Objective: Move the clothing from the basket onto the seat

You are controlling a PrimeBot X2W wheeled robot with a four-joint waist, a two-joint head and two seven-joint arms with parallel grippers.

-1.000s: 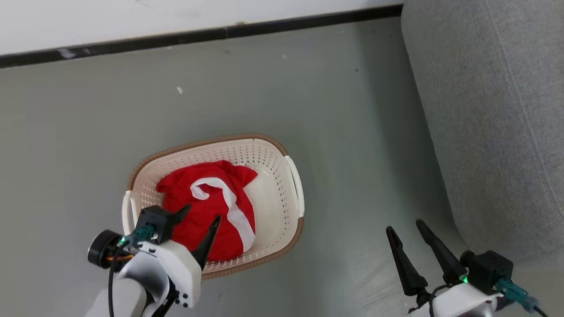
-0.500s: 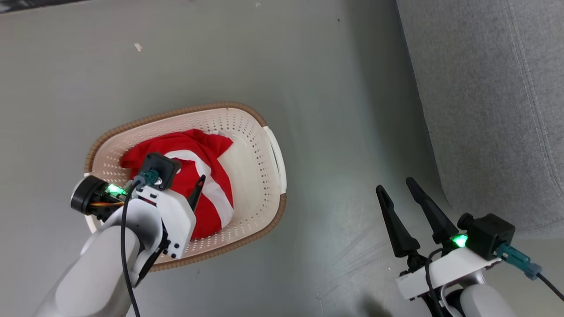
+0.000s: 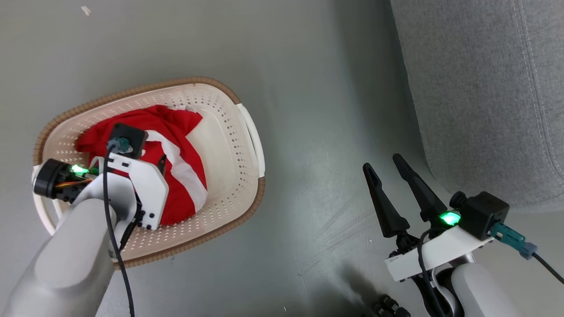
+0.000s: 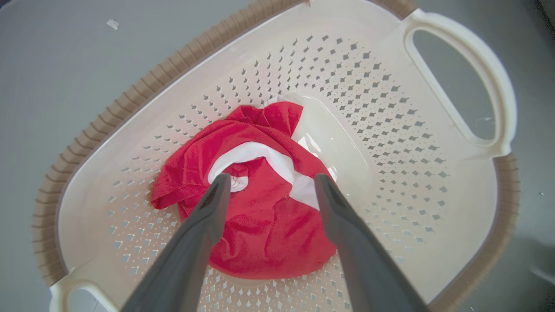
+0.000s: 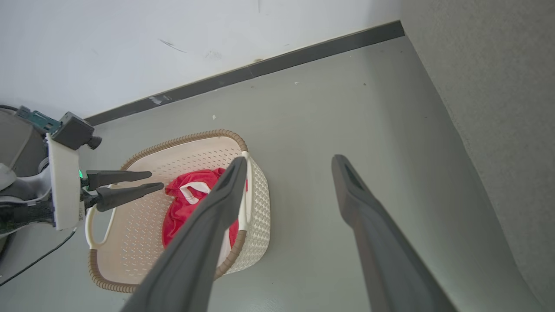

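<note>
The clothing needs to be lifted out of the basket toward the seat (image 3: 476, 88). My left gripper needs to grab the clothing by its white band (image 3: 182, 169) next for that.
The clothing (image 3: 176, 121), a crumpled red garment with a white band, lies in the cream basket (image 3: 229, 145) on the floor. My left gripper (image 4: 272, 178) is open over the basket (image 4: 108, 112), and its fingertips straddle the white band of the clothing (image 4: 186, 173); I cannot tell whether they touch the fabric. From the right wrist view, the left gripper (image 5: 155, 180) points at the clothing (image 5: 173, 225) above the basket rim (image 5: 182, 138). My right gripper (image 3: 382, 161) is open and empty over bare floor, between the basket and the grey seat (image 3: 476, 88).
Grey floor (image 3: 308, 110) surrounds the basket. A white wall with a dark baseboard (image 5: 260, 67) runs behind it. The seat's side (image 5: 498, 108) rises along the right. A black cable (image 3: 114, 246) trails along my left forearm.
The head camera has tilted, shifting the whole picture up and left. My left gripper has moved forward over the basket, from the clothing's near edge to above its middle. The right gripper stays open.
</note>
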